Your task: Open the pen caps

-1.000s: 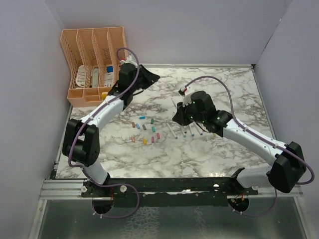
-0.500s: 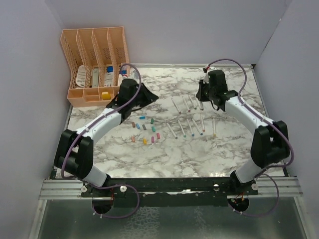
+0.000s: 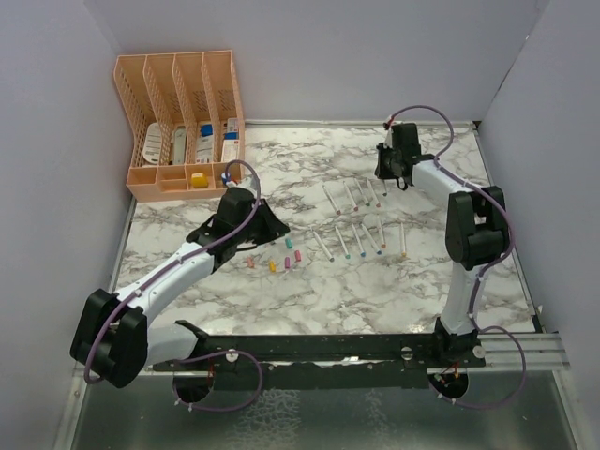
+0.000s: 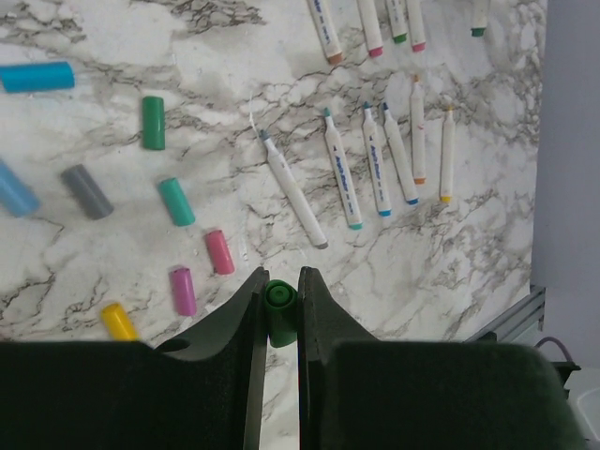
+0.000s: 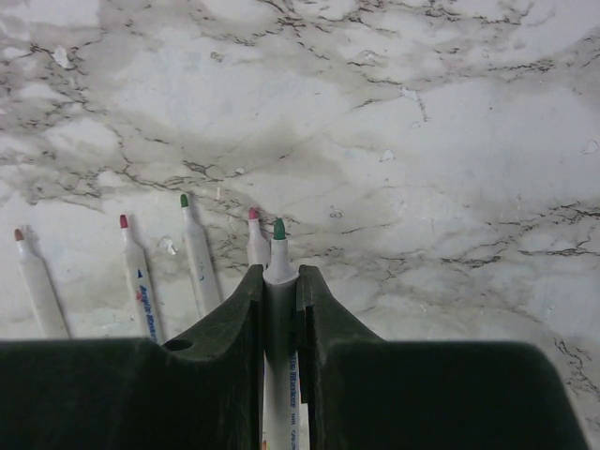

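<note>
I should lower the white pen about 6 cm and move it about 3 cm to the right, onto free marble, before my right gripper releases it, since it hangs partly over the pink-tipped pen and would drop against it.
My left gripper (image 4: 278, 281) is shut on a green pen cap (image 4: 278, 307) and holds it above the marble, just near of the loose pen caps. Those caps include green (image 4: 153, 122), grey (image 4: 86, 191), teal (image 4: 176, 202), pink (image 4: 220, 251), purple (image 4: 182, 291) and yellow (image 4: 119, 321). In the top view this gripper (image 3: 278, 232) is over the caps (image 3: 286, 261). My right gripper (image 5: 278, 277) is shut on a white pen with a bare green tip (image 5: 278, 230), at the right end of the far row of pens (image 5: 199, 253). It is at the far right in the top view (image 3: 388, 178).
Two rows of uncapped white pens lie mid-table, a near row (image 3: 361, 240) and a far row (image 3: 349, 195). A peach organiser (image 3: 178, 122) stands at the back left. Grey walls close in the table on three sides.
My left gripper has moved from beside the organiser toward the near side, over the caps. My right gripper has swung from the table's middle to the far right, by the far pen row.
</note>
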Robot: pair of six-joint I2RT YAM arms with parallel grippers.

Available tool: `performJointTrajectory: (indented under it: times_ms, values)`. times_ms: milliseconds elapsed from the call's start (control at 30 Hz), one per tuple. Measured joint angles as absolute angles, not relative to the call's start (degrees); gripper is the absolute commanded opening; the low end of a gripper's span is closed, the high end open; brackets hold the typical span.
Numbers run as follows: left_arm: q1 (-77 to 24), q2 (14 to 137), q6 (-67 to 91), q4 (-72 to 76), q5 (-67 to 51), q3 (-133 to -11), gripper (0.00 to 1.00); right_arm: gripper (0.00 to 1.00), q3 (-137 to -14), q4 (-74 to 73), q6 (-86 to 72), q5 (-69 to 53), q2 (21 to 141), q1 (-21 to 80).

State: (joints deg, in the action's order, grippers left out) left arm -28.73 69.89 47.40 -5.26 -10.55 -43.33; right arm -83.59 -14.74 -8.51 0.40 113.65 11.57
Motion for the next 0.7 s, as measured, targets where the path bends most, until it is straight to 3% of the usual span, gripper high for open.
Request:
performJointTrajectory:
  times_ms: [700]
  values:
    - [-33.8,70.0,48.2,-8.2,-6.8,-38.3,0.00,0.05,-83.9,-11.7,-7.2,0.6,120.2,8.3]
